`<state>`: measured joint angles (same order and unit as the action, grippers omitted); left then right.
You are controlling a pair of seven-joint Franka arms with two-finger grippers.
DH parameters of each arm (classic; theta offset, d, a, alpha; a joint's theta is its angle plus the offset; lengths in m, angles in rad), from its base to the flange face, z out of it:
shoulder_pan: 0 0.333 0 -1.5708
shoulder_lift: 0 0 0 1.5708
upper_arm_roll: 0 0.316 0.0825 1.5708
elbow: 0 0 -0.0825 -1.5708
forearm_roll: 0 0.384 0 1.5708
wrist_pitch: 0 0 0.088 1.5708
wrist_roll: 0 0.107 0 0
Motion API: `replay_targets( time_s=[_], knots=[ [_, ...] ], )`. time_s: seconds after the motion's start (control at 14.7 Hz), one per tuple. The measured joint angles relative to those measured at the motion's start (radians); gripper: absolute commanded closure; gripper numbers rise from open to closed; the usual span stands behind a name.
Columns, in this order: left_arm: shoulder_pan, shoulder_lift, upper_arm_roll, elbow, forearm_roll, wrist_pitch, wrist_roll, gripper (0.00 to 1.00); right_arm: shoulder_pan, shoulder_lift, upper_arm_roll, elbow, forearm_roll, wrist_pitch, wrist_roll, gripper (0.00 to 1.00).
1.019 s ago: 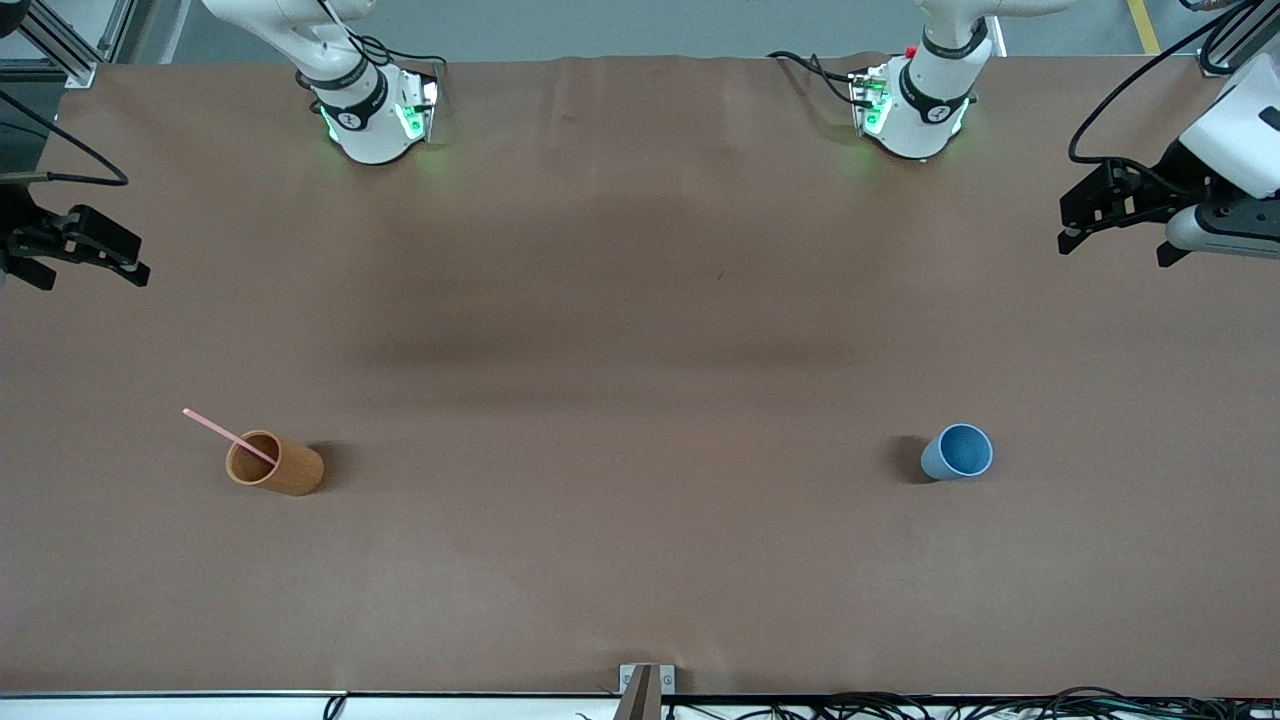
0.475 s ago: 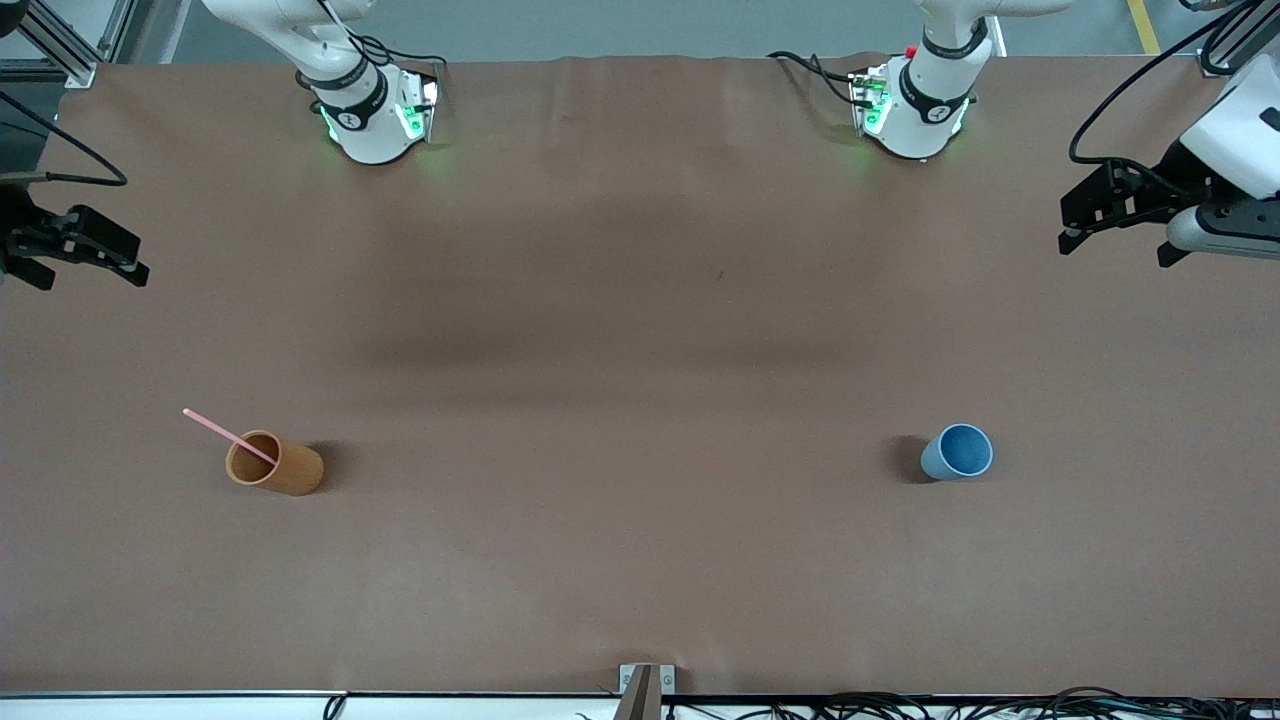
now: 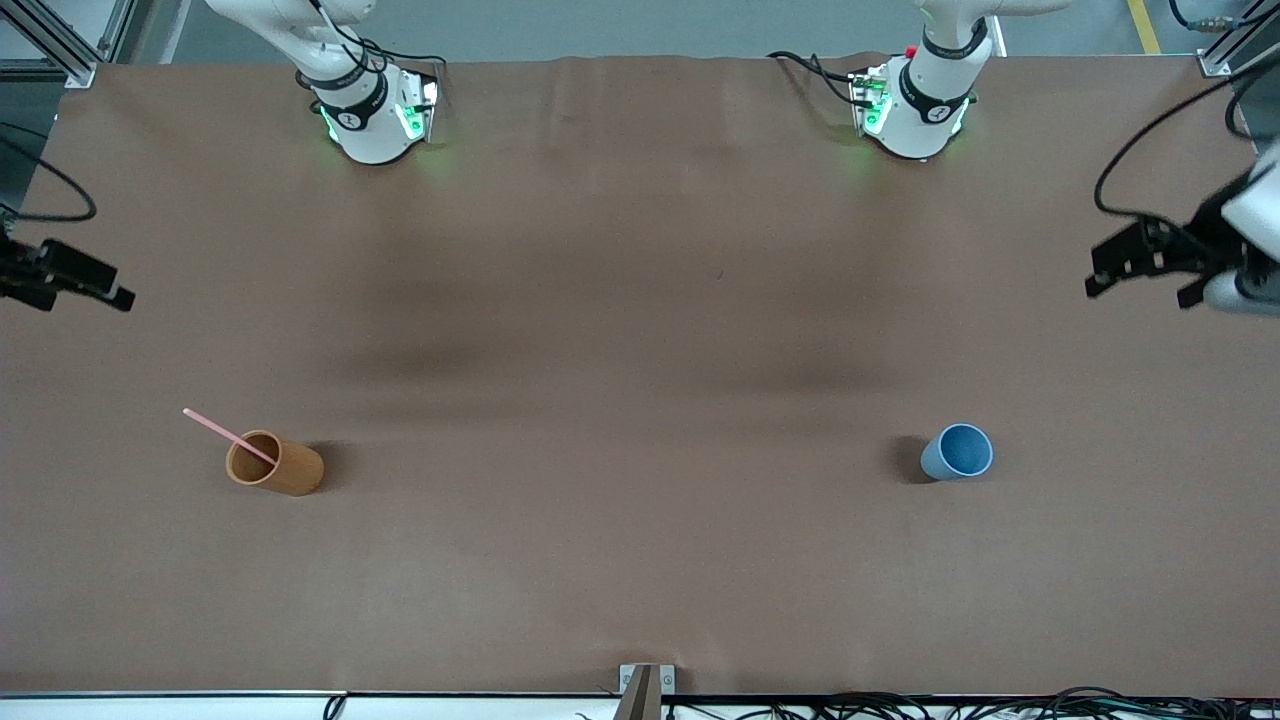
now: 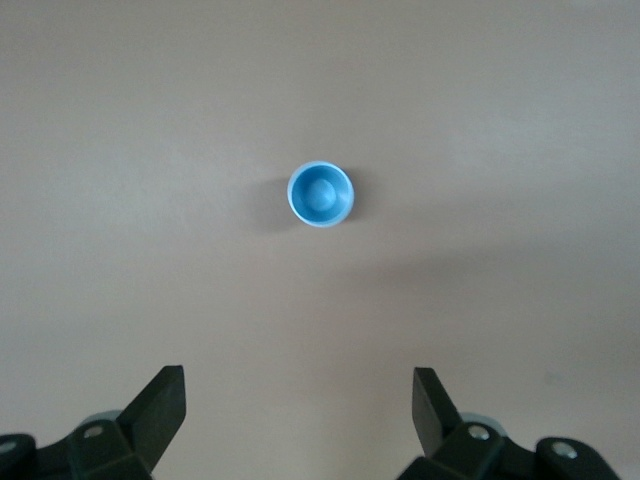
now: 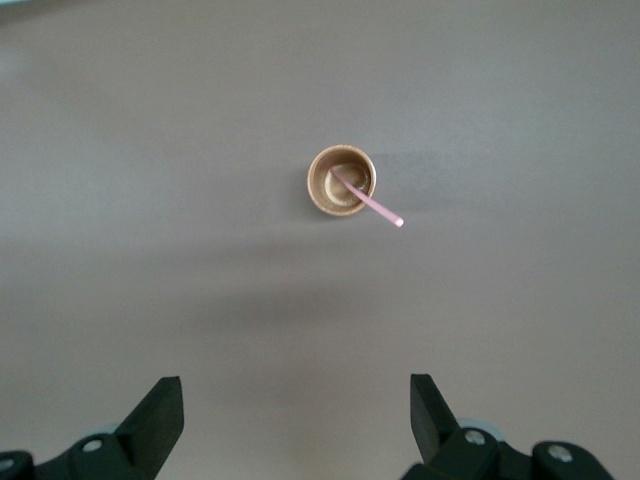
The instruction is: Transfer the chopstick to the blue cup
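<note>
My right gripper should next grab the pink chopstick's [image 3: 228, 435] thick end, which sticks out of the brown cup, to move the chopstick into the blue cup.
A thin pale pink drinking straw [image 3: 228, 435] [image 5: 375, 207] stands tilted in an orange-brown cup [image 3: 275, 463] [image 5: 342, 181] toward the right arm's end of the table, its upper half sticking out past the rim. The light-blue cup [image 3: 957, 452] [image 4: 321, 194] stands upright and holds nothing, toward the left arm's end. My right gripper [image 3: 85, 300] [image 5: 296, 381] hangs open high over the table's edge at its own end, well away from the orange-brown cup. My left gripper [image 3: 1140, 293] [image 4: 298, 375] hangs open high over the opposite edge, apart from the blue cup.
The table [image 3: 640, 330] is covered by a brown mat. The two arm bases [image 3: 375, 115] [image 3: 915, 110] stand along its edge farthest from the front camera. A small metal bracket [image 3: 645, 680] sits at the nearest edge, with cables along it.
Both grippers have shifted outward toward their own ends of the table and lower in the front view. The cups and the straw have not moved.
</note>
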<state>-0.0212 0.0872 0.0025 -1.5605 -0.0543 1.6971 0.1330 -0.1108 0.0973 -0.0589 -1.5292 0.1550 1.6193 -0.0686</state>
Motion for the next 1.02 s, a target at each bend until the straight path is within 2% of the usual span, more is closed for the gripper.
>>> replay_targets(
  time_s=[0.2, 0.34, 0.48, 0.75, 0.81, 0.88, 0.95, 1.02],
  knots=[
    [0.004, 0.073, 0.013, -0.195, -0.008, 0.311, 0.027, 0.0, -0.058, 0.046, -0.002, -0.081, 0.078, 0.136, -0.052, 0.1],
    [0.001, 0.151, 0.01, -0.271, -0.011, 0.453, 0.027, 0.0, -0.081, 0.063, -0.002, -0.169, 0.133, 0.252, -0.101, 0.15],
    [-0.001, 0.23, 0.008, -0.28, -0.037, 0.536, 0.027, 0.0, -0.099, 0.089, -0.002, -0.229, 0.183, 0.329, -0.14, 0.27],
    [-0.002, 0.355, 0.008, -0.271, -0.086, 0.666, 0.027, 0.0, -0.124, 0.152, -0.002, -0.251, 0.238, 0.394, -0.18, 0.47],
    [-0.002, 0.375, 0.008, -0.265, -0.088, 0.676, 0.027, 0.04, -0.128, 0.16, -0.002, -0.256, 0.252, 0.399, -0.185, 0.51],
    [-0.002, 0.391, 0.008, -0.259, -0.09, 0.683, 0.026, 0.14, -0.132, 0.164, -0.002, -0.262, 0.27, 0.403, -0.195, 0.54],
    [-0.002, 0.406, 0.008, -0.255, -0.09, 0.696, 0.025, 0.28, -0.138, 0.17, -0.002, -0.269, 0.291, 0.409, -0.206, 0.56],
    [-0.002, 0.42, 0.008, -0.252, -0.091, 0.708, 0.023, 0.46, -0.144, 0.178, -0.002, -0.275, 0.312, 0.415, -0.221, 0.58]
  ],
)
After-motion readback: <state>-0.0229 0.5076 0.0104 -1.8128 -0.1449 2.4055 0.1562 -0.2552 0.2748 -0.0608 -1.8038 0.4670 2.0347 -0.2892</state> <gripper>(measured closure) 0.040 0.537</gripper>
